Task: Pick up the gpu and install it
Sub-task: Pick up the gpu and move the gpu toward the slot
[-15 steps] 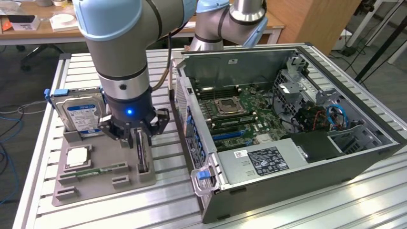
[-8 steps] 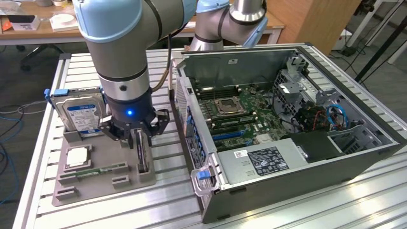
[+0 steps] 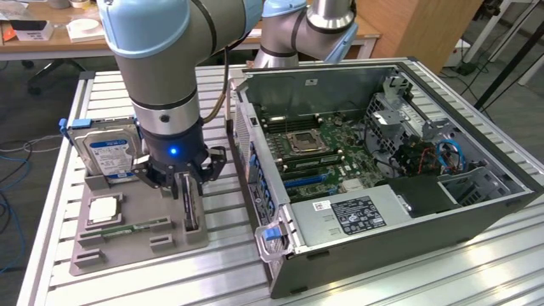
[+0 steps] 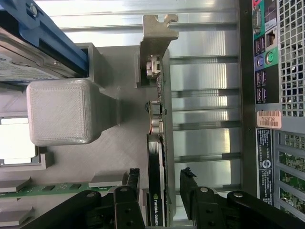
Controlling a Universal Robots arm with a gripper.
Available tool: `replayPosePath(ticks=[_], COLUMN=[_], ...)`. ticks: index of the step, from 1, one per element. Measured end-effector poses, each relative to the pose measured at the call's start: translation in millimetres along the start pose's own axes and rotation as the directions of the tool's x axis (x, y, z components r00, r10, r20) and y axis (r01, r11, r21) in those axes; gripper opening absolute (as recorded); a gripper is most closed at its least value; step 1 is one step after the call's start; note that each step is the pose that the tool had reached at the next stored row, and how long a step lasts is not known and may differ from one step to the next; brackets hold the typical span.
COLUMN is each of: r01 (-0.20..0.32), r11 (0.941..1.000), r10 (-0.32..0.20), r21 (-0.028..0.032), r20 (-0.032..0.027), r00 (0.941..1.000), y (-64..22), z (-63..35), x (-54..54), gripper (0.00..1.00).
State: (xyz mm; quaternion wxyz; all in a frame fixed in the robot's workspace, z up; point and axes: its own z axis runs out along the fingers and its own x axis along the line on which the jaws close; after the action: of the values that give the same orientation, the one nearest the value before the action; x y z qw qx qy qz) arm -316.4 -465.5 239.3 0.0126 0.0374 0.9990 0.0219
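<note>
I should close my gripper on the GPU [image 3: 191,213] now. My fingers are on both sides of the GPU, above the grey holder.
The gpu [image 3: 191,213] is a thin dark card standing on edge in a slot of the grey holder [image 3: 140,245], on the exterior view's left. In the wrist view the gpu [image 4: 155,191] runs lengthwise, with its silvery bracket [image 4: 156,33] at the far end. My gripper [image 3: 188,185] hangs straight down over the card. It is open, and its fingers [image 4: 134,180] straddle the card with a small gap on each side. The gripper [image 4: 160,180] holds nothing.
The holder also carries a hard drive with a blue label [image 3: 106,150], a square processor [image 3: 104,209] and a green memory stick [image 3: 136,227]. The open computer case [image 3: 281,248] lies close on the exterior view's right, its motherboard [image 3: 319,150] exposed. All rests on a slatted metal table [image 3: 425,280].
</note>
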Motion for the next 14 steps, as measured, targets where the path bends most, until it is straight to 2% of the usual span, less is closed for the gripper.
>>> replayPosePath(ticks=[14], r01=[0.0], r11=[1.0], r10=[0.0], r21=[0.0002], r20=[-0.0001], r00=[1.0], y=[0.8], z=[0.0], x=[0.2], gripper=[0.45])
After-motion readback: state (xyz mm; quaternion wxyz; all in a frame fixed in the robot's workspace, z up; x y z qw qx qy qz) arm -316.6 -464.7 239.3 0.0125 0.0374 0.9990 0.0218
